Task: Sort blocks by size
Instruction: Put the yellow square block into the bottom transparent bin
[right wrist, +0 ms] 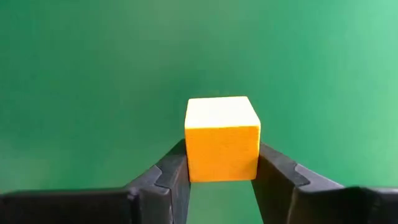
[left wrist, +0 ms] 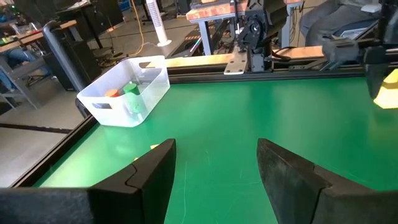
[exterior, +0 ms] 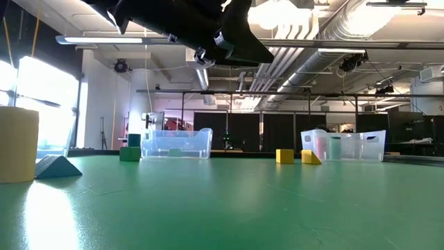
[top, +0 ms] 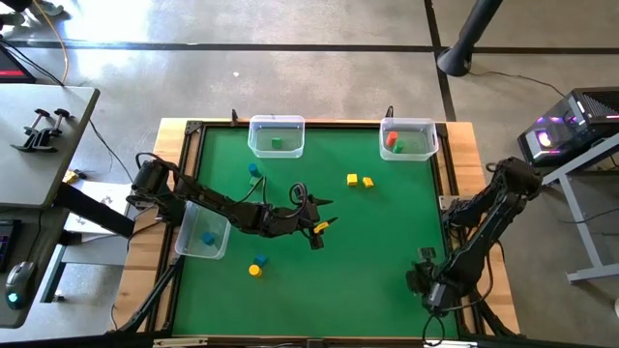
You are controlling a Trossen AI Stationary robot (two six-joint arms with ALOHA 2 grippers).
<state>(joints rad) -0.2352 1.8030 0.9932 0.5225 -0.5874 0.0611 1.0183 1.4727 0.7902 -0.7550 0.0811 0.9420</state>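
Next, my left gripper grips the sides of the cube that my right gripper leaves free (left wrist: 388,90), to sort this yellow-orange cube.
My right gripper (top: 426,280) is at the table's near right, shut on a yellow-orange cube (right wrist: 222,138); the cube also shows in the left wrist view (left wrist: 388,87). My left gripper (top: 317,230) hangs open and empty over the table's middle, high above it in the low view (exterior: 232,35). Two yellow blocks (top: 360,180) rest on the mat right of centre. A blue block (top: 253,169) lies far left. A blue block (top: 261,259) and a yellow cylinder (top: 255,271) lie near left. My right gripper pinches the cube's two opposite side faces (right wrist: 189,158) between its two fingers (right wrist: 171,171). The fingers point down from above. The cube sits square between them, one face toward the camera. I cannot tell whether it rests on the mat.
A clear bin (top: 277,135) at the far edge holds a green block. A second bin (top: 408,138) at the far right holds red and green blocks. A third bin (top: 203,237) at the near left, under the left arm, holds a blue block. The mat has a raised frame.
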